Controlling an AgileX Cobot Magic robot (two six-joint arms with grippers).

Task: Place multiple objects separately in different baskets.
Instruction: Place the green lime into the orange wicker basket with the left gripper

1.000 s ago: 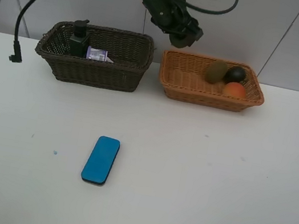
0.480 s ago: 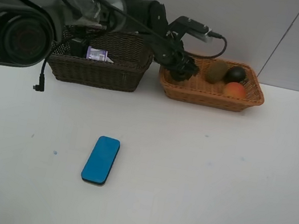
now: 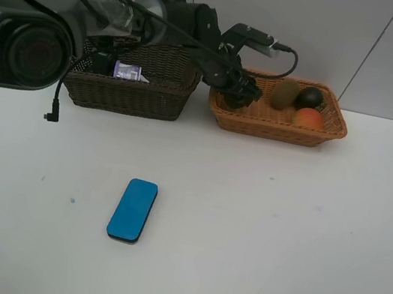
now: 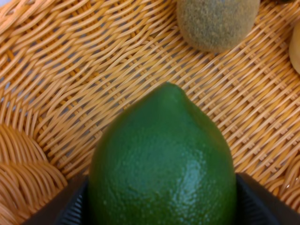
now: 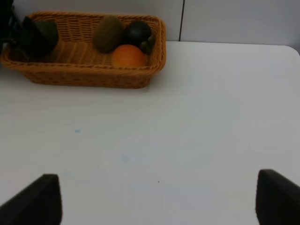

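Observation:
The green lime (image 4: pixel 161 159) is inside the light orange basket, close over its woven bottom, and would remain in it, so it is time for my left gripper to open.
My left gripper (image 3: pixel 241 92) reaches into the left end of the light orange basket (image 3: pixel 275 134), shut on a green lime (image 4: pixel 161 159) that fills the left wrist view just above the woven floor. At the basket's right end lie a brown kiwi (image 3: pixel 285 93), a dark mangosteen (image 3: pixel 310 97) and an orange-red peach (image 3: pixel 309 118). The dark brown basket (image 3: pixel 125 96) holds a dark pump bottle (image 3: pixel 102 60) and a purple-lidded tub (image 3: pixel 127 71). A blue eraser (image 3: pixel 132 209) lies on the table. My right gripper (image 5: pixel 159 201) is open over bare table.
The left arm and its cable (image 3: pixel 52 99) stretch across the dark basket from the left. The white table (image 3: pixel 279 238) spreads wide in front of both baskets, with a wall right behind them.
The left arm came down from above the baskets into the light basket's left end with the lime, and has hardly moved in the last half second.

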